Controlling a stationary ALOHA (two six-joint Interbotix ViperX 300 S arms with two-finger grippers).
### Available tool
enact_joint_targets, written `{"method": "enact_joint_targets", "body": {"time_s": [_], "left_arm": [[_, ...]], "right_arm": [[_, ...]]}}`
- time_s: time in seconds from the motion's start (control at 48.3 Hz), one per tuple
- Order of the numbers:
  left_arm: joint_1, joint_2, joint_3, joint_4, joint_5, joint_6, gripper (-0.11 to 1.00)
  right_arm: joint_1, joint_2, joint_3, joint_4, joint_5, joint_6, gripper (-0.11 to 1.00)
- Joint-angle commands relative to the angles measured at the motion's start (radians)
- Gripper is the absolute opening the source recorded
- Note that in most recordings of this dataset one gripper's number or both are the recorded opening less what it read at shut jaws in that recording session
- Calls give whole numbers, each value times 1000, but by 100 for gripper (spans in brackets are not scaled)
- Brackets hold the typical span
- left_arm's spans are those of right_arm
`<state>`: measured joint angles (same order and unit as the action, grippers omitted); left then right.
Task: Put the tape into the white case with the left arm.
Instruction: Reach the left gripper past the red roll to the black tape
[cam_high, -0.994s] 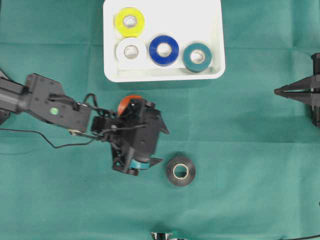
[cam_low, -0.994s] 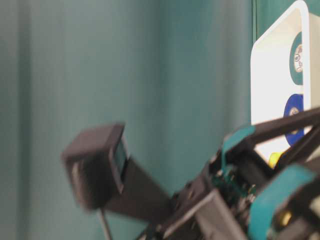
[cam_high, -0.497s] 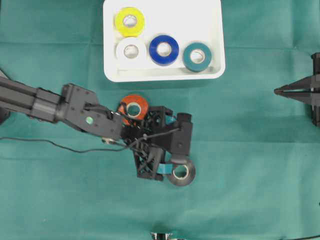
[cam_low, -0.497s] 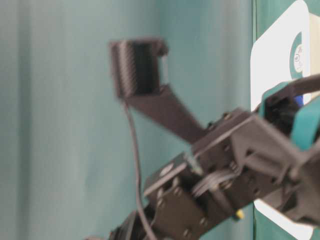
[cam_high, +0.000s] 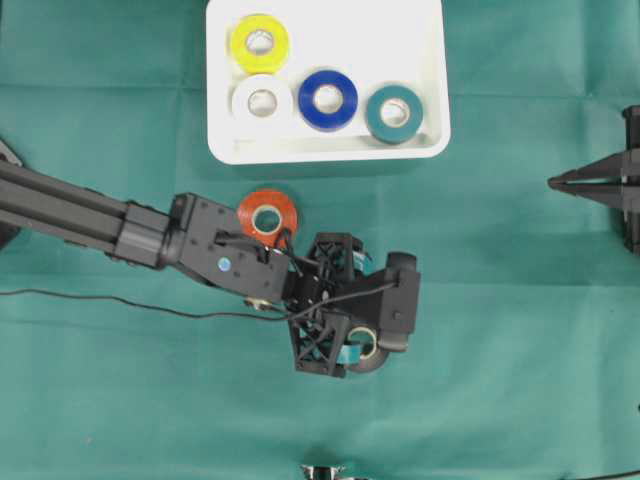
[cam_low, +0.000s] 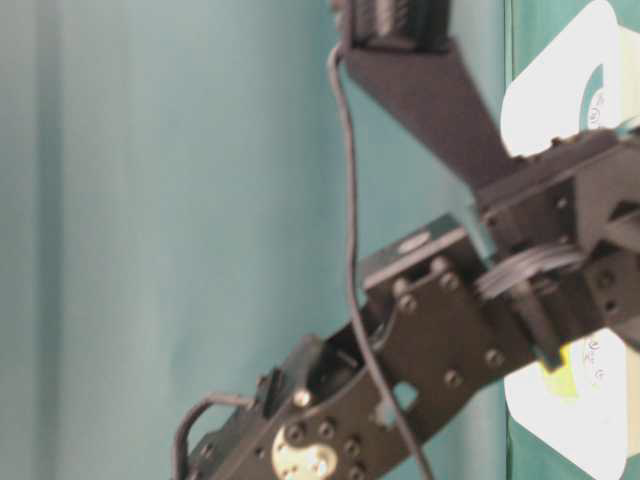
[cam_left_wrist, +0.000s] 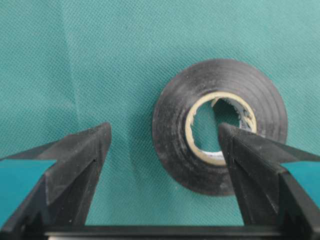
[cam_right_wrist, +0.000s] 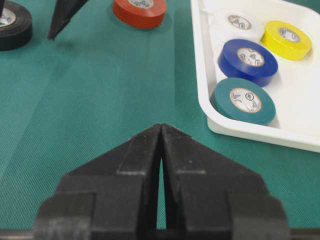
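The left gripper's fingers are on either side of the black roll's side (cam_left_wrist: 171, 131), with one at its core hole (cam_left_wrist: 209, 125). The left gripper would hold the roll if it closed now, so it should close.
A black tape roll (cam_left_wrist: 172, 125) lies flat on the green cloth, directly under my left gripper (cam_left_wrist: 164, 127). That gripper is open and holds nothing. Its right finger (cam_left_wrist: 250, 160) hangs over the roll's core hole and its left finger (cam_left_wrist: 75, 160) stands outside the roll. From overhead the left gripper (cam_high: 350, 345) hides most of the black tape (cam_high: 372, 362). An orange tape roll (cam_high: 267, 216) lies on the cloth just in front of the white case (cam_high: 330, 152). In the case lie yellow (cam_high: 259, 42), white (cam_high: 262, 102), blue (cam_high: 328, 98) and teal (cam_high: 393, 112) rolls.
My right gripper (cam_right_wrist: 161, 126) rests shut at the right edge of the table (cam_high: 555, 183), apart from everything. The right half of the white case (cam_right_wrist: 200, 75) has bare floor. In the table-level view the left arm (cam_low: 430, 340) fills the foreground, blurred.
The left arm has swung right and toward the table's front, from above the orange roll to above the black roll, uncovering the orange one. Its jaws stayed open. The right arm has not moved.
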<state>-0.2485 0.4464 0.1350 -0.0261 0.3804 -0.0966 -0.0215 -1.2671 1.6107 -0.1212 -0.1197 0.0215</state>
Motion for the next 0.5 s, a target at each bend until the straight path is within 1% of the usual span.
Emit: {"method": "enact_joint_targets", "body": {"time_s": [0.0,0.373,0.476], "left_arm": [[0,-9,-44,0,3,0,88],[2,-3,-49,0,3,0,88],[-2,0,-44,0,6,0,86]], "right_arm": [[-2,17,-8,-2,-12,0,-9],[-2,17,-8,-2,-12,0,-9],[-2,17,-8,-2,-12,0,-9]]}}
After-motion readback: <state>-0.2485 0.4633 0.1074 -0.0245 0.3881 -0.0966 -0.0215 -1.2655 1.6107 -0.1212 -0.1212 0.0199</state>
